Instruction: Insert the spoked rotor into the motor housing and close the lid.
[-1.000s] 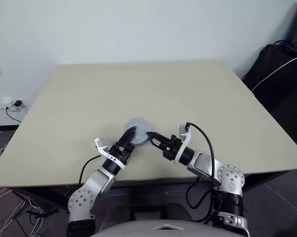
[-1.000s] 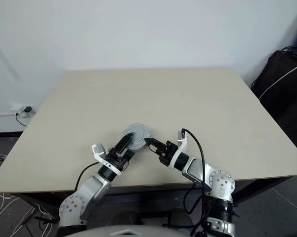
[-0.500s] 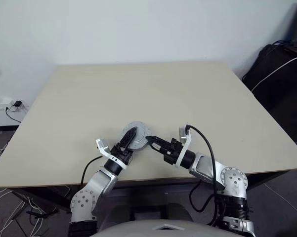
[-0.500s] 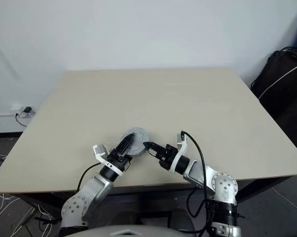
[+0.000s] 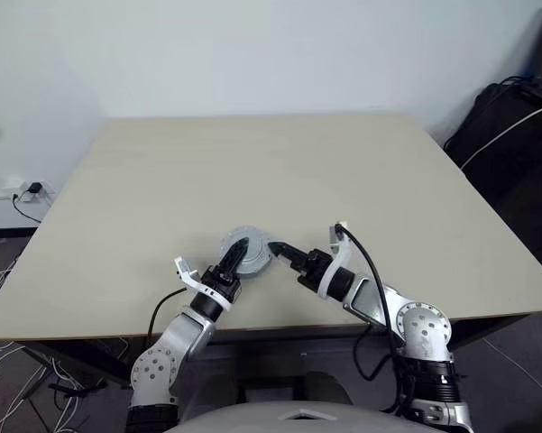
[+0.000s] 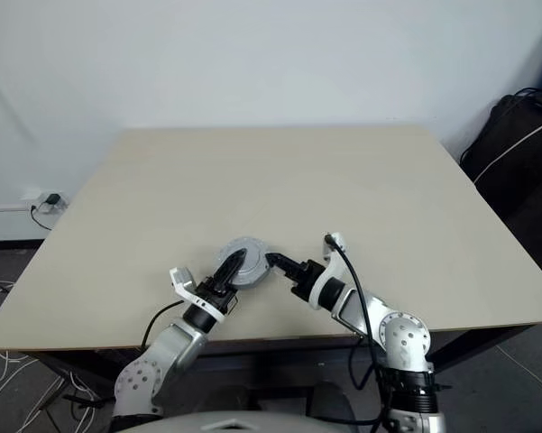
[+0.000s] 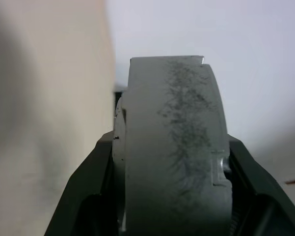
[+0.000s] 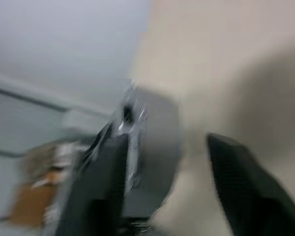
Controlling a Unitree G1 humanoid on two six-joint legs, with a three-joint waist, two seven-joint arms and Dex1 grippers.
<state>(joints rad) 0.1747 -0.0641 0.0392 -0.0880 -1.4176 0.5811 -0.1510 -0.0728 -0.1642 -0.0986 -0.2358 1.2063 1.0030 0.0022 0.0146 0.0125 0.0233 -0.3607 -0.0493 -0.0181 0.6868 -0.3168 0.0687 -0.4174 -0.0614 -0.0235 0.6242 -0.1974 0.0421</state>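
I should move the motor housing [image 7: 176, 147] about 14 cm outward and to the left and lower it about 4 cm before I let go of it with my left gripper, because it hangs above the beige table and its shadow.
The motor housing [image 7: 176, 147], a squat grey round body, stands low over the beige table [image 5: 252, 162] near its front edge. My left gripper [image 5: 241, 251] is shut on it, one black finger [image 7: 83, 201] on each side of its wall. A flat silver round face, seemingly the lid [image 5: 256, 242], covers its top. The spoked rotor is hidden. My right gripper [image 5: 276, 248] is at the housing's right side and is open. Its fingers [image 8: 235, 187] stand apart, with the housing [image 8: 154, 142] ahead of them.
The table's front edge [image 5: 280, 323] runs just behind both wrists. A black bag with a white cable [image 5: 509, 135] stands past the table's right side. A wall socket and cables [image 5: 22, 191] are on the left by the floor.
My left gripper's fingers have come together onto the housing. My right gripper has rolled at the wrist and its fingers have parted beside the housing.
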